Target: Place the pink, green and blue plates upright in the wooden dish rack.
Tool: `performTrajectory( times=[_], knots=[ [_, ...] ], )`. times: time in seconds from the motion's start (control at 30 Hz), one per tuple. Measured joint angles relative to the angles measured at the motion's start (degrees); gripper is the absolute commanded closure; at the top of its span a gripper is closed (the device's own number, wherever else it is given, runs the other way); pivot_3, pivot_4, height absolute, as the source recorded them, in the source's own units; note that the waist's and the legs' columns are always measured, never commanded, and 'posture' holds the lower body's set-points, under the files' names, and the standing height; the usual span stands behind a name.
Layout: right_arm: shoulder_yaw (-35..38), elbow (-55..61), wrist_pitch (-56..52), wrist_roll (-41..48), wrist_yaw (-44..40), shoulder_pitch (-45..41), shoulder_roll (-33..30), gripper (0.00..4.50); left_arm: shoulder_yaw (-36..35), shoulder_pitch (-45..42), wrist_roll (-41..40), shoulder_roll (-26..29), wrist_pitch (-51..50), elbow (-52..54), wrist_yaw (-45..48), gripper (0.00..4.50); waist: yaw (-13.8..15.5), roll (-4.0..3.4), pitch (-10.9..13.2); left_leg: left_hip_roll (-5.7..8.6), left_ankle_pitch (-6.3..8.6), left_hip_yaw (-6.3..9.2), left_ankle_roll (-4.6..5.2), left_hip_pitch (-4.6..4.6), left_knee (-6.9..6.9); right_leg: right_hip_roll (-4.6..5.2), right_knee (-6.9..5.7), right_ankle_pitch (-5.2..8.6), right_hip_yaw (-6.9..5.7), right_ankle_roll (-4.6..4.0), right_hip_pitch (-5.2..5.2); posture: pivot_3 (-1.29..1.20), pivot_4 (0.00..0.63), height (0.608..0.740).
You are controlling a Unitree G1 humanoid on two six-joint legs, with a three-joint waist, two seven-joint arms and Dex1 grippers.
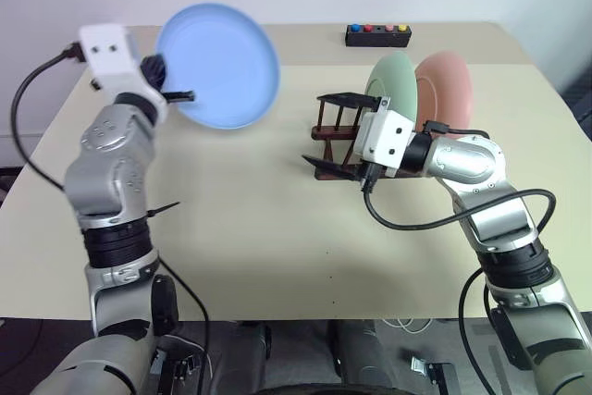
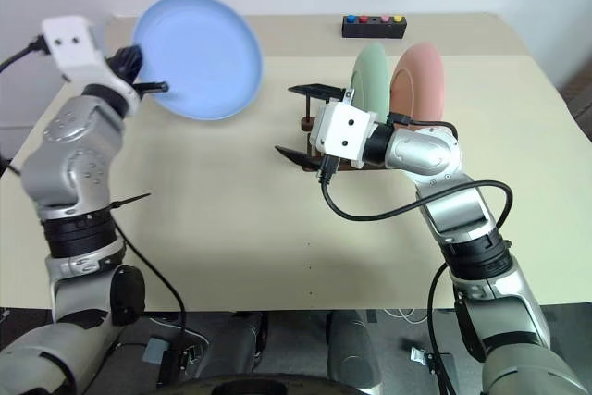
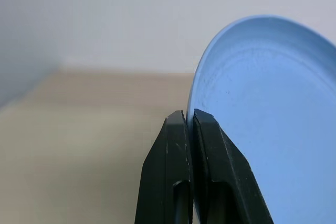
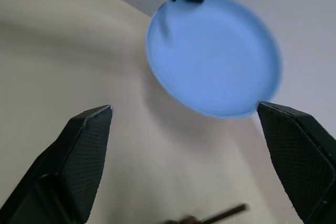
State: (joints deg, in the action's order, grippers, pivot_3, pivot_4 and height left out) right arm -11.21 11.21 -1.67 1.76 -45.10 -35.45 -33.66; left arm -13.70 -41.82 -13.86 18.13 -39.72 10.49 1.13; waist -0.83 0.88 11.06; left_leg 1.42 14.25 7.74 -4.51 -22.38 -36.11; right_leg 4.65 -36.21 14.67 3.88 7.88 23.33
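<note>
Next, my right gripper grabs the blue plate [image 1: 222, 67] by its lower rim [image 1: 231, 127], since the plate's round side spreads wider than the open fingers.
The light blue plate [image 1: 222, 67] hangs tilted in the air over the table's far left, its hollow side facing the right arm. My left gripper [image 1: 174, 95] is shut on its rim, and both black fingers [image 3: 181, 145] pinch the edge. The pale green plate [image 1: 392, 80] and the salmon pink plate [image 1: 450, 90] stand upright side by side in the dark wooden dish rack [image 1: 344, 123]. My right gripper [image 1: 331, 134] is open at the rack's free end, level and pointing left towards the blue plate [image 4: 212, 53], with nothing between its fingers.
A small black box with coloured buttons [image 1: 377, 36] lies at the table's far edge behind the rack. The beige table [image 1: 268, 228] reaches from the rack to the near edge. A black cable loops under my right forearm [image 1: 435, 219].
</note>
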Motion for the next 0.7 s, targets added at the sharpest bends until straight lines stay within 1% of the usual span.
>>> performTrajectory(
  times=[0.1,0.23,0.37,0.63,0.7],
  knots=[
    [-0.4,-3.1,2.5,-5.2,3.5,-0.9,0.5,0.0,4.1,-0.6,1.9,-2.3,1.0,1.7,-0.9,4.47,-0.3,0.0,0.0,0.0,0.0,-0.02,0.0,-0.01,0.03,-0.01,-0.01,0.0,0.01,-0.01,0.05,0.0,0.15,0.74],
    [-1.0,-5.2,5.6,-10.2,7.1,-2.9,1.7,0.0,7.9,-1.9,3.3,-4.9,2.6,4.5,-1.8,4.47,-0.3,0.0,0.0,0.0,0.0,-0.03,0.0,-0.03,0.03,-0.01,0.0,0.0,0.01,0.0,0.06,0.0,0.15,0.74],
    [-2.2,-6.9,8.4,-14.5,8.8,-3.4,1.7,0.0,8.4,-2.6,3.4,-7.7,3.0,6.1,-2.9,4.47,-0.2,0.0,0.0,0.0,0.0,-0.03,0.0,-0.03,0.0,-0.01,0.0,0.0,0.02,0.0,0.05,0.0,0.15,0.74],
    [-4.4,-10.4,12.2,-21.0,11.1,-3.6,2.1,0.0,10.8,-3.5,3.3,-9.8,2.6,8.4,-2.5,4.47,-0.2,0.0,0.0,0.0,0.0,-0.04,0.0,-0.02,0.01,-0.01,0.0,0.0,0.02,0.0,0.05,0.0,0.15,0.74],
    [-4.7,-11.3,12.7,-22.6,11.9,-3.8,2.1,0.55,11.1,-3.5,3.3,-9.8,2.5,8.6,-2.2,4.5,-0.3,0.0,0.0,0.0,-0.01,-0.04,-0.01,-0.02,0.01,-0.02,0.0,0.0,0.02,0.0,0.05,0.0,0.15,0.74]
  ],
)
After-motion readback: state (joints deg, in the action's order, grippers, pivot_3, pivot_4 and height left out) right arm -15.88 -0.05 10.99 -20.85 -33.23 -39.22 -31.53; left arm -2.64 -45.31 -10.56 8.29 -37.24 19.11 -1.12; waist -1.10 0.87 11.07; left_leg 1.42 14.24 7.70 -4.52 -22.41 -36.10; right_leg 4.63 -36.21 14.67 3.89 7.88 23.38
